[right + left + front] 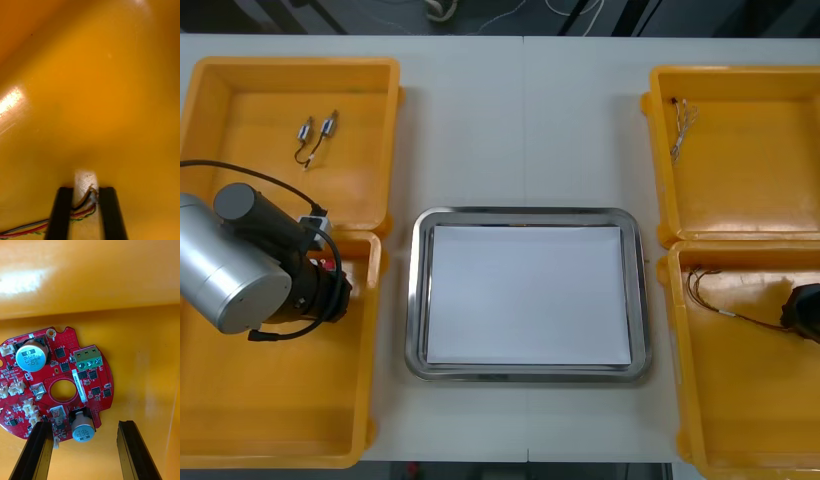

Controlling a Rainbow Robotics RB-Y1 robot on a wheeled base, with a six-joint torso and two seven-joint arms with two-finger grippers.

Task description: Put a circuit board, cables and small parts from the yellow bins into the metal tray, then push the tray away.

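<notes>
The left gripper grabs the round board by the small silver capacitor at its edge [83, 428] next, since the board spreads too wide for the fingers.
A round red circuit board [56, 382] lies on the floor of the near left yellow bin [240, 420]. My left gripper [84, 425] is open just above it, and the board's edge with a small silver capacitor sits between the fingers [35, 450]. My right gripper [85, 189] is low in the near right yellow bin [740, 410], shut on the end of a red and yellow cable [80, 212]. That cable [725, 310] trails towards the tray. The metal tray [416, 300], white inside, lies between the bins with nothing in it.
Two small metal parts [315, 135] lie in the far left bin [370, 100]. A thin cable [683, 125] lies in the far left corner of the far right bin [760, 190]. My left arm [240, 270] covers the wall between the two left bins.
</notes>
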